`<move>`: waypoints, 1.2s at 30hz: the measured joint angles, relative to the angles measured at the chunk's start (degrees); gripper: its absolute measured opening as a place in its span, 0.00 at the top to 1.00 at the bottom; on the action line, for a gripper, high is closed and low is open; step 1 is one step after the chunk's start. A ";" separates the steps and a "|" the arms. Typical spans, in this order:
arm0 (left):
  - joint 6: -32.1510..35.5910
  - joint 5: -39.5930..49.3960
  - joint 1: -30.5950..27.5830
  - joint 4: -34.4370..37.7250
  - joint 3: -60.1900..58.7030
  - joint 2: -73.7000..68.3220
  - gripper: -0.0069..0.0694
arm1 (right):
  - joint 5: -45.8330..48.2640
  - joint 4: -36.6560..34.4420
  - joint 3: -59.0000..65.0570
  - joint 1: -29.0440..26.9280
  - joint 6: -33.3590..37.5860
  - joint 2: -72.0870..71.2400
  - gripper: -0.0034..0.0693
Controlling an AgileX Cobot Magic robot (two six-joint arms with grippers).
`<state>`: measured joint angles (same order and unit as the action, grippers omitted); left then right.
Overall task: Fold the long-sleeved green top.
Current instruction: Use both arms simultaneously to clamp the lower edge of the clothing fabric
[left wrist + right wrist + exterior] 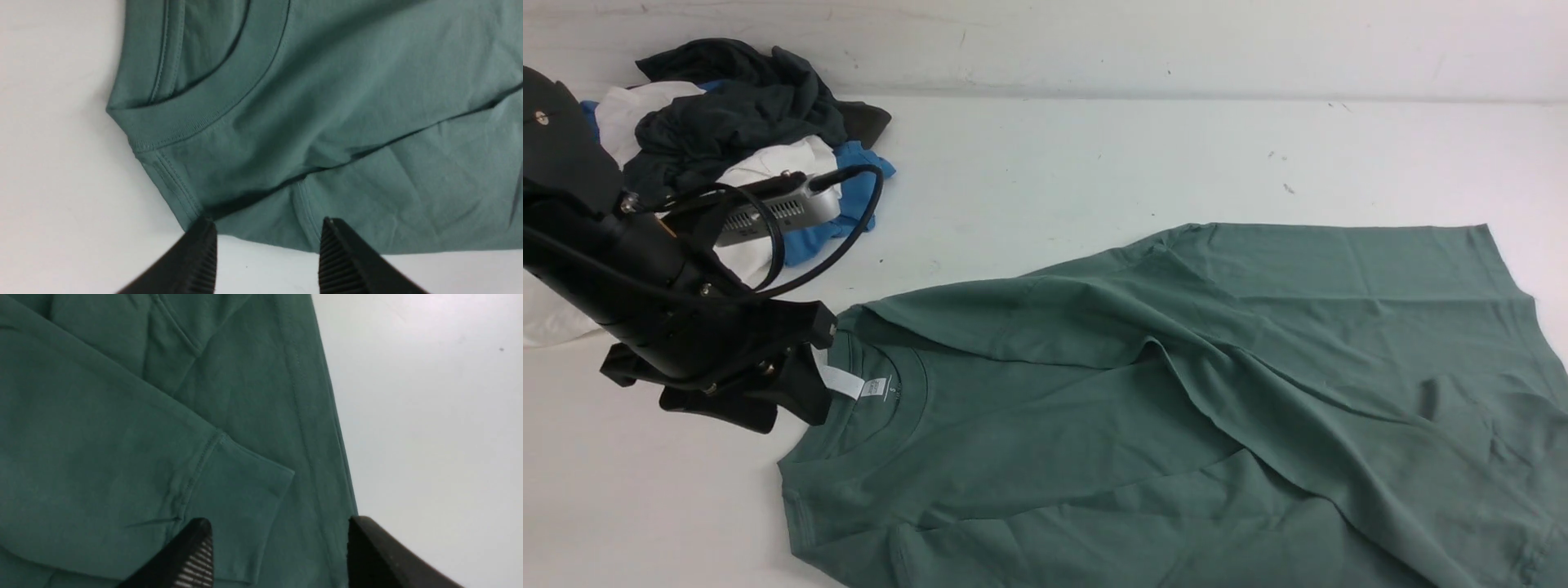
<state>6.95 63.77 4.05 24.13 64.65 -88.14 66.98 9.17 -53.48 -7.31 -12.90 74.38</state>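
The green long-sleeved top will be folded over its own body, so I will next grab it by its hemmed edge (321, 495) with my right gripper.
The green long-sleeved top (1176, 367) lies spread across the table's right half, its collar toward the left and a fold of cloth laid diagonally over its body. A white neck tag (843, 381) shows inside the collar. My left gripper (821, 371) sits at the collar's edge. In the left wrist view this left gripper (265, 228) is open at the shoulder seam of the top (327, 102), holding nothing. The right gripper (278, 522) is open above a sleeve cuff (245, 490) lying on the top (102, 416) near its side edge. The front view does not show the right arm.
A pile of dark grey, white and blue clothes (735, 122) lies at the back left, behind my left arm. The white table (1094, 163) runs to a back wall. Bare table surface (429, 437) borders the top's edge beside the right gripper.
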 joint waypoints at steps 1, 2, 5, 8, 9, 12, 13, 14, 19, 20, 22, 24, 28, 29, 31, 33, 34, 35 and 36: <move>-0.05 0.25 0.00 0.00 -0.09 0.47 0.48 | 1.31 0.00 -0.91 0.00 0.00 -0.13 0.36; -0.11 0.42 0.00 0.20 -0.53 0.90 0.48 | 1.99 -0.08 -1.43 0.00 0.00 -0.25 0.36; -0.11 1.23 0.00 0.79 -2.88 1.93 0.48 | 2.97 -1.76 -1.56 0.00 0.27 -1.50 0.35; -0.23 1.39 0.00 1.30 -6.64 2.12 0.48 | 3.15 -4.17 -1.56 0.00 1.67 -3.28 0.35; -0.60 0.90 0.00 1.36 -8.91 2.12 0.48 | 3.27 -5.30 -1.56 0.00 2.32 -4.29 0.35; -2.09 -0.55 0.00 1.31 -13.64 2.12 0.48 | 3.53 -9.17 -1.56 0.00 4.41 -6.57 0.35; -2.67 -0.90 0.00 1.31 -14.90 2.12 0.48 | 3.58 -10.43 -1.50 0.00 5.51 -7.53 0.35; -3.03 -1.33 0.00 1.31 -15.70 2.12 0.48 | 3.65 -11.28 -1.50 0.00 6.18 -8.12 0.35; -3.96 -6.65 0.25 1.40 -16.52 2.12 0.48 | 3.95 -14.13 -1.45 0.00 7.94 -9.90 0.35; -5.45 -7.55 0.84 0.88 -16.62 2.05 0.48 | 3.95 -14.33 -1.45 0.00 8.15 -9.95 0.35; -7.43 -8.52 1.95 -0.03 -16.68 1.76 0.48 | 3.95 -14.58 -1.32 0.00 8.32 -9.95 0.35; -12.55 -10.32 5.71 -1.97 -16.42 0.32 0.48 | 3.95 -14.96 -0.85 0.00 8.34 -9.95 0.35; -18.36 -11.02 9.99 -4.95 -14.07 -2.73 0.48 | 4.00 -15.01 -0.85 0.00 8.34 -9.95 0.35; -19.34 -11.24 10.88 -5.91 -13.50 -3.35 0.48 | 4.00 -15.01 -0.85 0.00 8.34 -9.95 0.35; -21.06 -11.60 12.40 -7.63 -13.01 -4.34 0.48 | 4.00 -15.01 -0.85 0.00 8.34 -9.95 0.35; -22.86 -11.55 13.58 -9.12 -12.80 -5.50 0.48 | 4.00 -15.16 -0.85 0.00 8.34 -9.95 0.35; -23.89 -11.50 14.51 -10.15 -12.70 -6.26 0.48 | 4.00 -15.29 -0.85 0.00 8.34 -9.95 0.35; -24.63 -11.50 15.25 -10.84 -12.68 -7.07 0.48 | 4.00 -15.46 -0.85 0.00 8.42 -9.95 0.35; -25.22 -11.56 15.92 -11.45 -12.68 -7.87 0.48 | 4.00 -15.70 -0.85 0.00 8.55 -9.95 0.35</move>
<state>-18.27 52.21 19.97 12.68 51.97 -96.01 70.99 -6.53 -54.32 -7.31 -4.35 64.44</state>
